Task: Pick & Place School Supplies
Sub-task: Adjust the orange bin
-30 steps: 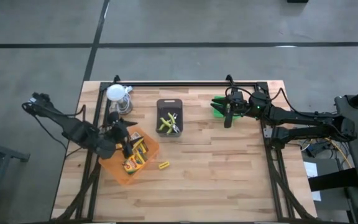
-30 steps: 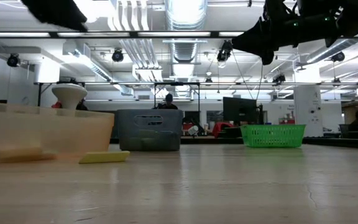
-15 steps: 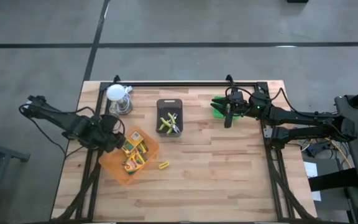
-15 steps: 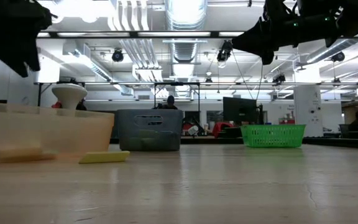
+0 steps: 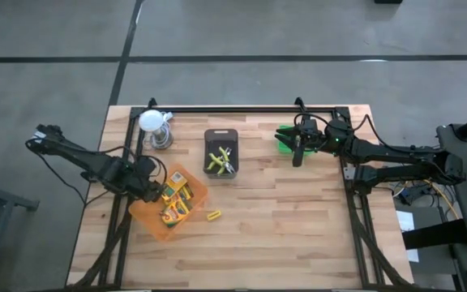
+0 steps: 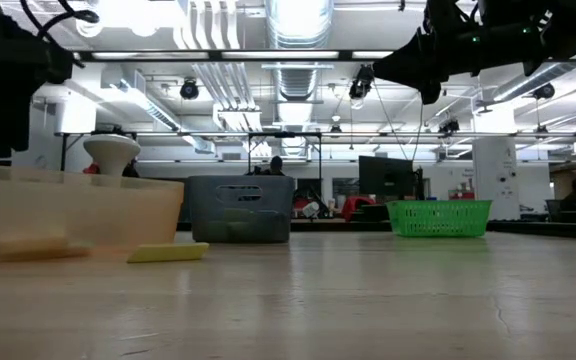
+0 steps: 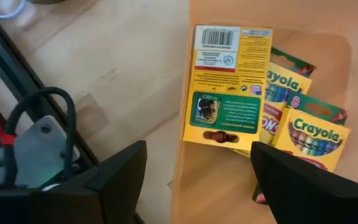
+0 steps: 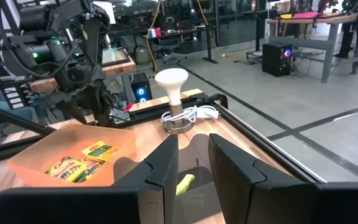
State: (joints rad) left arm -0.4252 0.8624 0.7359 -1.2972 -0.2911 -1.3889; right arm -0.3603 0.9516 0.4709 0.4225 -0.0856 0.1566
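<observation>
I need to grip the orange tray (image 5: 148, 217) by its rim (image 5: 164, 173) beside the barcoded box with my left gripper next, to shift the tray with its crayon boxes.
Yellow crayon boxes (image 7: 229, 81) lie flat in the orange tray (image 5: 148, 217). One short yellow stick (image 5: 213, 215) rests on the wood beside that tray. Lime-handled pliers (image 5: 220, 160) sit in the black tray (image 5: 221, 135). My left gripper (image 7: 197, 186) hangs open above the orange tray's left rim (image 7: 182, 149), pointing down, with nothing between its fingers. My right gripper (image 5: 297, 154) hovers level over the green tray (image 5: 284, 139). Its fingers (image 8: 163, 168) stand a narrow gap apart and hold nothing.
A white-topped metal object (image 5: 154, 126) stands at the table's far left, just beyond the left arm. A dark frame rail (image 5: 242, 109) runs along the table's far edge. Bare wood (image 5: 282, 227) spreads over the near middle and right.
My left gripper has drawn back from over the orange tray toward the table's left edge. It has sunk lower, rolled and tipped over until it points down. Its fingers have stayed apart. The boxes and the stick lie as before.
</observation>
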